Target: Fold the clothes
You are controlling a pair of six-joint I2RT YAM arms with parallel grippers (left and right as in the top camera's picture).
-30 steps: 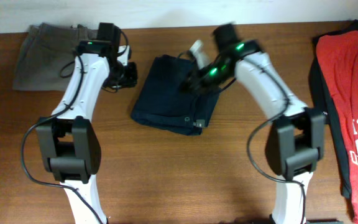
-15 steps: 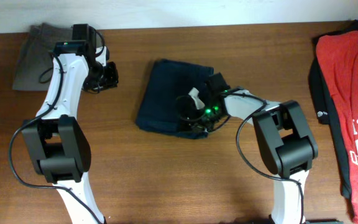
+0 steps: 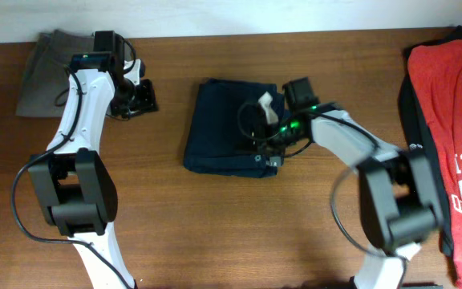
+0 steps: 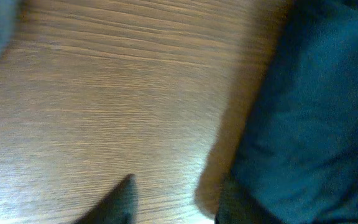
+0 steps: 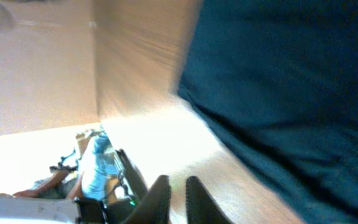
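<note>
Next, the left gripper grabs the folded navy shorts by the side edge facing the grey-olive shorts (image 4: pixel 260 101), to stack the navy shorts on top.
The clothes, a pair of dark navy shorts (image 3: pixel 227 128), lie folded into a rough square at the table's middle, with a small white label (image 3: pixel 257 158) at the front right corner. My left gripper (image 3: pixel 140 96) hovers over bare wood just left of them. Its fingers (image 4: pixel 120 200) stand apart with nothing between, and the navy cloth (image 4: pixel 309 124) fills the right of its view. My right gripper (image 3: pixel 265 136) is over the shorts' right edge. Its fingertips (image 5: pixel 160 198) are shut and hold nothing, with navy cloth (image 5: pixel 291 87) beyond them.
Grey-olive shorts (image 3: pixel 50 60) lie at the back left corner, behind the left arm. A red T-shirt (image 3: pixel 451 120) with white lettering lies on a dark garment along the right edge. Bare wood (image 3: pixel 231 225) stretches in front of the navy shorts.
The left jaws have spread wider while the arm moved a little to the left. The right arm has come forward and down over the shorts' edge, its jaws shut. The shorts shifted a little to the right.
</note>
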